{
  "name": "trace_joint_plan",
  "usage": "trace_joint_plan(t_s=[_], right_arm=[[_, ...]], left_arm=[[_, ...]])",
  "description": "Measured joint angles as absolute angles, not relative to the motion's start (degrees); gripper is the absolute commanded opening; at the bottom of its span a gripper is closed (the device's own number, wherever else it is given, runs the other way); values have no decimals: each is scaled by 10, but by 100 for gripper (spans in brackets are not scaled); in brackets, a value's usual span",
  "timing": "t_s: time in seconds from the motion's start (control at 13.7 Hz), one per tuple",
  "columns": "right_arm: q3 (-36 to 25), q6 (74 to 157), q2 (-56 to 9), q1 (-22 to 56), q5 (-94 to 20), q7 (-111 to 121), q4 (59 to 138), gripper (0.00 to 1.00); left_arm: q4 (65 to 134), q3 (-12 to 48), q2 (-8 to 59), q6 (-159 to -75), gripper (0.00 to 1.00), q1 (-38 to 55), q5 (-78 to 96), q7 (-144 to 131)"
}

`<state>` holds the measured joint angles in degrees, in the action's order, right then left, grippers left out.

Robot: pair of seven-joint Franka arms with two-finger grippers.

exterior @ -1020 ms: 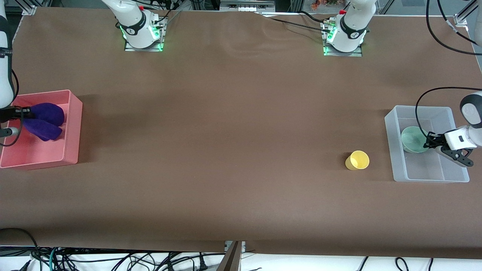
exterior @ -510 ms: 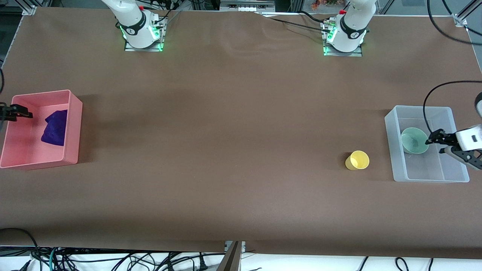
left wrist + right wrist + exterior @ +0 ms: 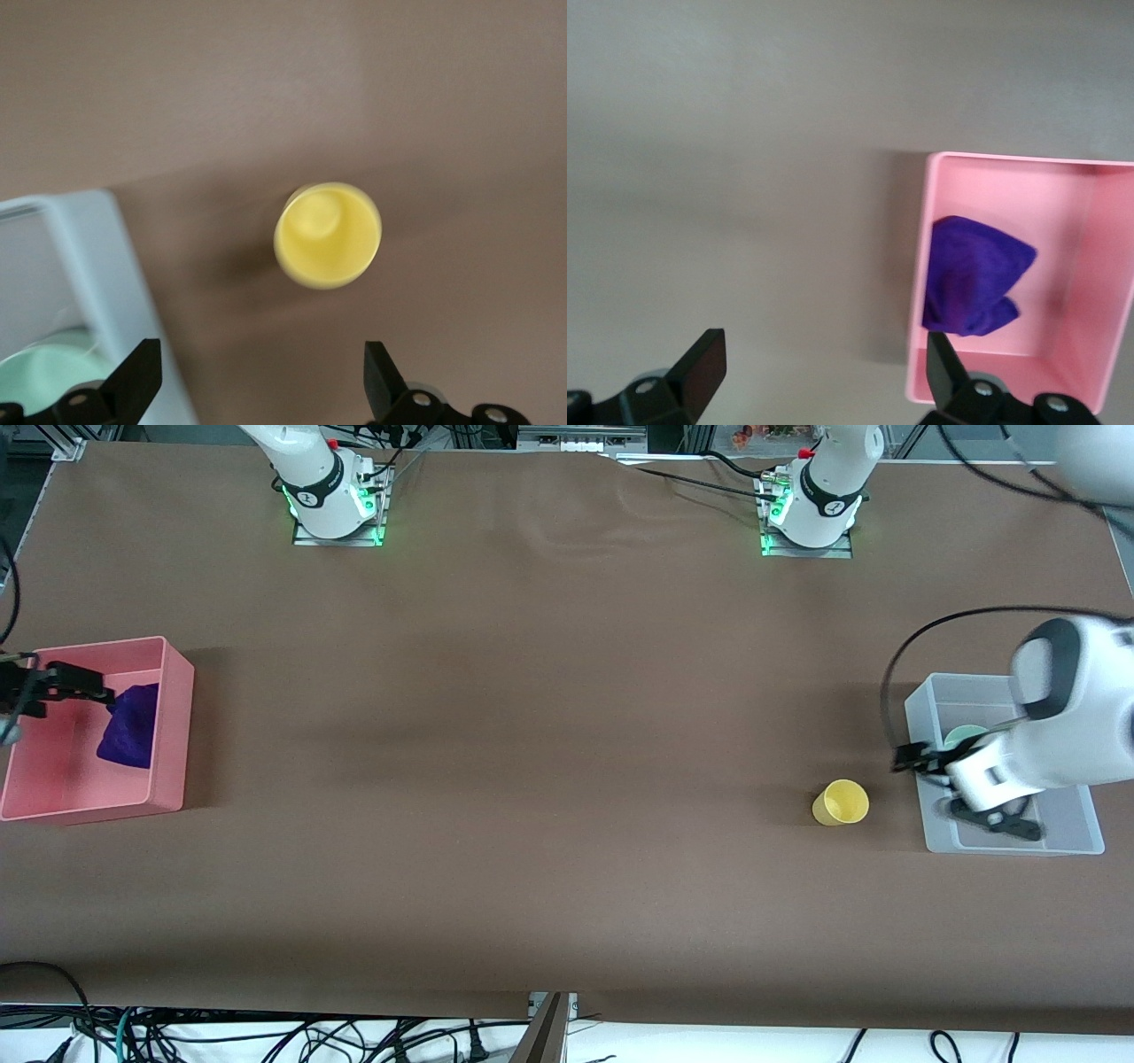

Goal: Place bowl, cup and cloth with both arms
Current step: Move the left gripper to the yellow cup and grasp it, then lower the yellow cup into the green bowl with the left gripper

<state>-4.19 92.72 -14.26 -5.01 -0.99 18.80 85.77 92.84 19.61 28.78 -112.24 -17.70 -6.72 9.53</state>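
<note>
The left gripper next needs to pick up the yellow cup by the cup's rim, so that it can place the cup point(image 3: 842, 802) in the clear bin with the bowl.
The yellow cup point(image 3: 842, 802) stands upright on the table beside the clear bin point(image 3: 932, 828), and shows from above in the left wrist view point(image 3: 328, 235). The mint-green bowl point(image 3: 964, 735) lies in that bin, mostly hidden by the left arm; its edge shows in the left wrist view point(image 3: 44, 376). My left gripper point(image 3: 912, 760) is open and empty over the bin's wall nearest the cup point(image 3: 261, 359). The purple cloth point(image 3: 130, 724) lies in the pink bin point(image 3: 173, 726). My right gripper point(image 3: 89, 686) is open and empty above that bin point(image 3: 824, 354); the cloth point(image 3: 974, 276) shows below it.
The clear bin point(image 3: 84, 266) sits at the left arm's end of the table, the pink bin point(image 3: 1010, 161) at the right arm's end. Brown table cover point(image 3: 532, 779) lies between them. Cables hang off the table's near edge point(image 3: 266, 1036).
The right gripper let go of the cloth, which now lies in the pink bin. The left gripper left the bowl in the clear bin and swung toward the cup.
</note>
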Motion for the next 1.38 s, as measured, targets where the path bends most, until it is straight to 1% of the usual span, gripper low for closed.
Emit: trace_joint_plan(t_s=[0.07, 0.15, 0.22, 0.29, 0.36, 0.44, 0.73, 0.95, 1.09, 1.17, 1.38], right_arm=[[-22, 920, -134, -49, -8, 168, 858, 100], [-1, 915, -126, -49, -3, 157, 858, 100], [20, 913, -119, -48, 5, 151, 858, 100], [37, 912, -111, -48, 13, 147, 858, 100], [47, 912, -105, -47, 18, 145, 857, 100], [51, 912, -99, -47, 21, 145, 857, 100], [43, 913, -66, -51, 25, 146, 855, 100], [39, 906, -64, -52, 30, 114, 858, 100], [40, 900, -64, -52, 23, 65, 861, 100], [40, 897, -64, -51, 16, 54, 861, 100], [39, 892, -64, -52, 12, 47, 861, 100]], left_arm=[[932, 195, 312, -1149, 99, -169, -67, 79], [933, 194, 336, -1174, 94, -167, -70, 73], [933, 189, 359, -1198, 77, -168, -79, 73], [933, 186, 377, -1216, 44, -171, -90, 73], [933, 185, 391, -1230, 5, -175, -94, 73], [933, 185, 400, -1239, 0, -176, -95, 73], [932, 187, 409, -1243, 0, -175, -95, 73], [928, 187, 403, -1239, 0, -175, -95, 72], [917, 189, 386, -1201, 0, -175, -95, 72], [906, 189, 371, -1169, 0, -175, -95, 72], [870, 187, 314, -1043, 0, -182, -100, 96]])
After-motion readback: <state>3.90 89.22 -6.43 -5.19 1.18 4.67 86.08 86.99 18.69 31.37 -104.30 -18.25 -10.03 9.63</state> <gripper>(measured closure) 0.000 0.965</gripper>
